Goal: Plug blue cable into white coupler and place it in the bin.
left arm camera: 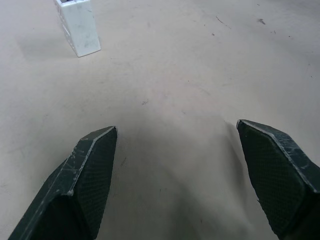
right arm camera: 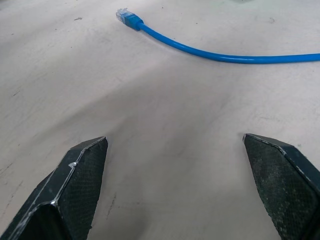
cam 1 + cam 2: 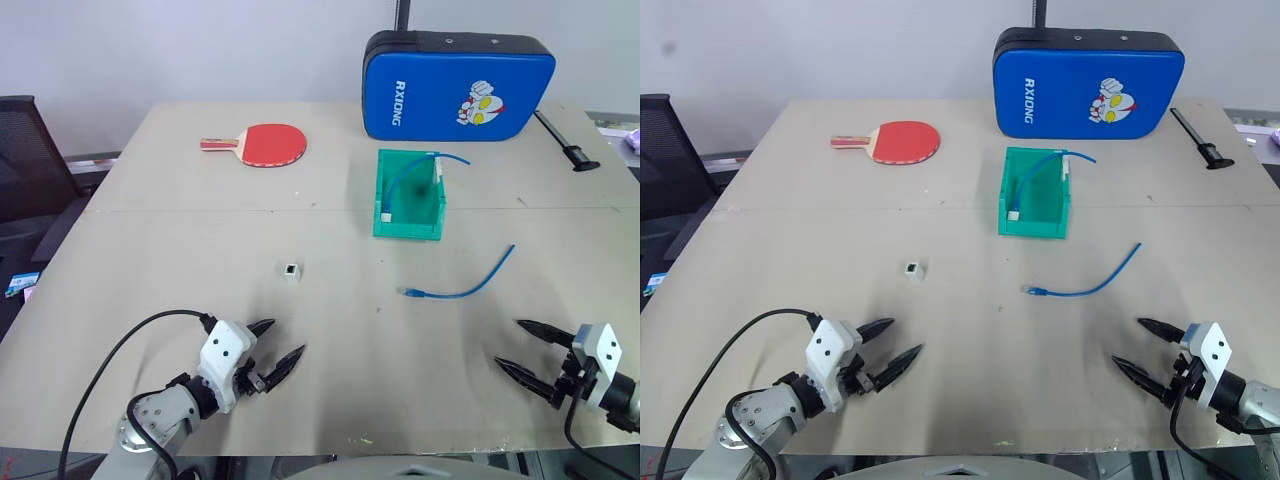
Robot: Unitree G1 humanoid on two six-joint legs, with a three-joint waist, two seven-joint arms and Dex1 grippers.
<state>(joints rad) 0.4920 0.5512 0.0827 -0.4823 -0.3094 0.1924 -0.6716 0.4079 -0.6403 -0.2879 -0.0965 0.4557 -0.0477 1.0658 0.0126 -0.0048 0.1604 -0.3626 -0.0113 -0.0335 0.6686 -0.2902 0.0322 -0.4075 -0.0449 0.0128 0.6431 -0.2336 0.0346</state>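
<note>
The cord [image 3: 466, 294] is round and curves loosely, so my right gripper should next take hold of the blue cable by the flat-sided boot behind its clear plug [image 3: 415, 293].
The blue cable [image 3: 462, 285] lies loose on the table, curving from a clear plug end [image 2: 122, 15] up toward the right. The tiny white coupler [image 3: 291, 270] stands alone near the table's middle, also seen as the white coupler [image 1: 77, 25] ahead of my left fingers. The green bin [image 3: 408, 195] stands beyond both, with a second blue cable arched over its wall. My left gripper [image 3: 270, 348] is open near the front edge, short of the coupler. My right gripper [image 3: 520, 348] is open at the front right, short of the cable. Neither holds anything.
A large blue padded case [image 3: 455, 85] stands at the back of the table. A red table-tennis paddle [image 3: 262, 144] lies at the back left. A black rod [image 3: 562, 140] lies at the back right. A black chair [image 3: 25, 150] stands off the table's left side.
</note>
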